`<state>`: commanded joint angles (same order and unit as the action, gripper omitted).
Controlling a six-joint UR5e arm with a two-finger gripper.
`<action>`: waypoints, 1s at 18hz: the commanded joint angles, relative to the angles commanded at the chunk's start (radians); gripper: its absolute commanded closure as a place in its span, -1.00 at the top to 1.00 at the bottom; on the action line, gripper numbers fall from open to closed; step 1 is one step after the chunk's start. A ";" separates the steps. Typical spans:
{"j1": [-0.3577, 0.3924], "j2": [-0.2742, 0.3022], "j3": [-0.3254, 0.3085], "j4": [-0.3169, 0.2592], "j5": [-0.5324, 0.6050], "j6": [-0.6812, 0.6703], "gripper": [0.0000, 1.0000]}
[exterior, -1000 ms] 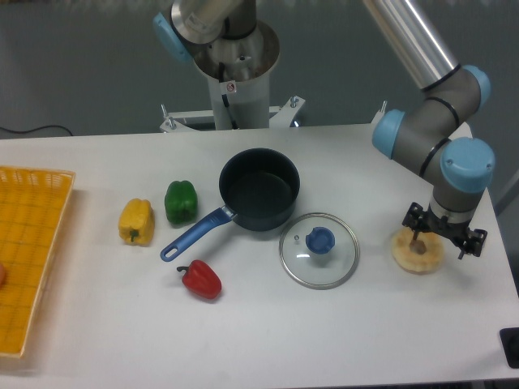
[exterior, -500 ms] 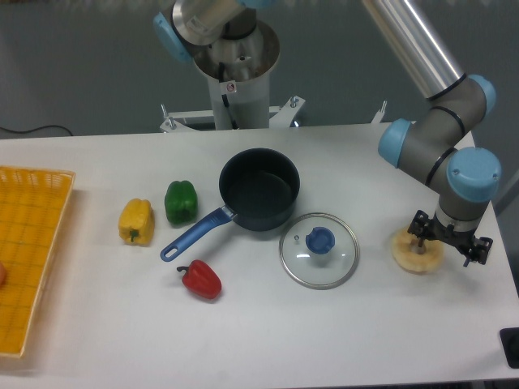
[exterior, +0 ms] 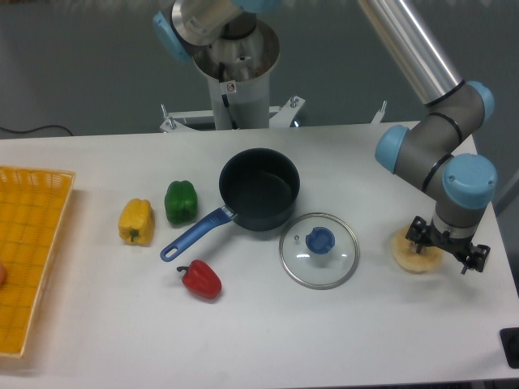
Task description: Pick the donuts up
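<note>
Next, my gripper grips the cream-yellow donut by the part around its hole [exterior: 436,259] to pick the donut up.
The donut [exterior: 408,254] is a pale cream-yellow ring lying flat on the white table [exterior: 324,324] near its right edge. My gripper [exterior: 445,246] points straight down over the donut's right half and hides only part of the ring's far edge. Its black fingers [exterior: 417,233] stand spread apart, one over the ring and the other past its right rim. The jaws are open and have not closed on the ring. The donut rests on the table.
A round glass lid with a blue knob [exterior: 319,249] lies left of the donut. A dark pot with a blue handle [exterior: 259,190] stands at the centre. Green [exterior: 180,201], yellow [exterior: 136,220] and red [exterior: 201,279] peppers lie to the left. A yellow basket [exterior: 28,243] is at the far left.
The gripper has sunk lower and shifted slightly right over the donut, covering more of the ring. The donut has not moved.
</note>
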<state>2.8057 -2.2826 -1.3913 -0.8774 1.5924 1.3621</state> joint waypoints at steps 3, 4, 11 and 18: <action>-0.002 0.018 -0.015 -0.003 -0.003 0.003 1.00; 0.000 0.028 -0.031 -0.003 0.006 -0.003 1.00; 0.043 0.075 -0.087 -0.009 0.139 -0.170 1.00; 0.040 0.045 -0.086 -0.009 0.159 -0.178 1.00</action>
<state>2.8455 -2.2380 -1.4772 -0.8866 1.7518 1.1843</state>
